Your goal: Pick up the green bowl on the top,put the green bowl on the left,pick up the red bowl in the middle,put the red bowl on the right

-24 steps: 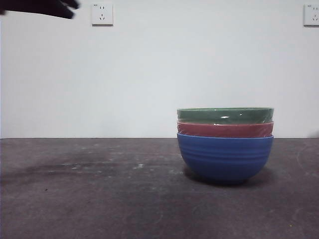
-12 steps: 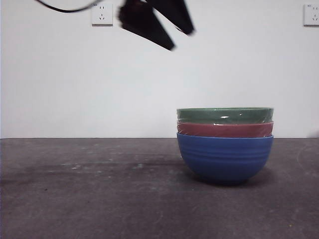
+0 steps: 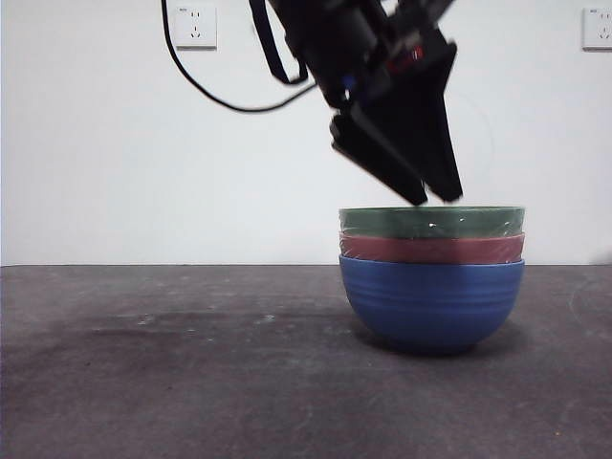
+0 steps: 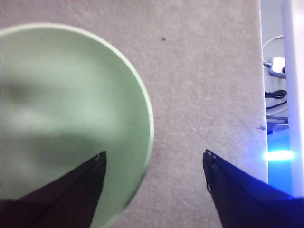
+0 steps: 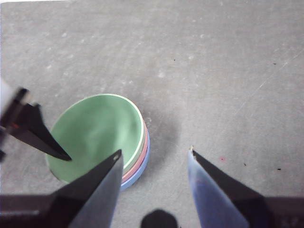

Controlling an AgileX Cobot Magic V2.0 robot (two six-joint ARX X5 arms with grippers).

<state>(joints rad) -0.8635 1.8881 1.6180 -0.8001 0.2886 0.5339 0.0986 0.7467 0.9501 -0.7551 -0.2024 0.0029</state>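
Observation:
The green bowl sits inside the red bowl and only its top part is free, so my left gripper should pinch the green bowl by its rim (image 3: 432, 208).
Three bowls are stacked right of centre: the green bowl (image 3: 430, 222) on top, the red bowl (image 3: 430, 250) under it, a blue bowl (image 3: 430, 301) at the bottom. My left gripper (image 3: 437, 198) hangs just above the green bowl's rim, open. In the left wrist view the left gripper (image 4: 154, 154) straddles the rim, one jaw over the green bowl's (image 4: 71, 104) inside, the other over the table. My right gripper (image 5: 155, 151) is open and empty high above the stack. From there I see the green bowl (image 5: 95, 133) and the red rim (image 5: 138, 165).
The dark grey table (image 3: 143, 382) stretches to the left of the stack. Two wall sockets (image 3: 196, 26) (image 3: 598, 29) are on the white wall behind. A black cable (image 3: 220, 96) hangs from the left arm. The table's edge (image 4: 261, 95) lies beyond the outer jaw.
The left arm has come in from the top left, moving right and down until its open jaws are just above the green bowl. The bowls have not moved.

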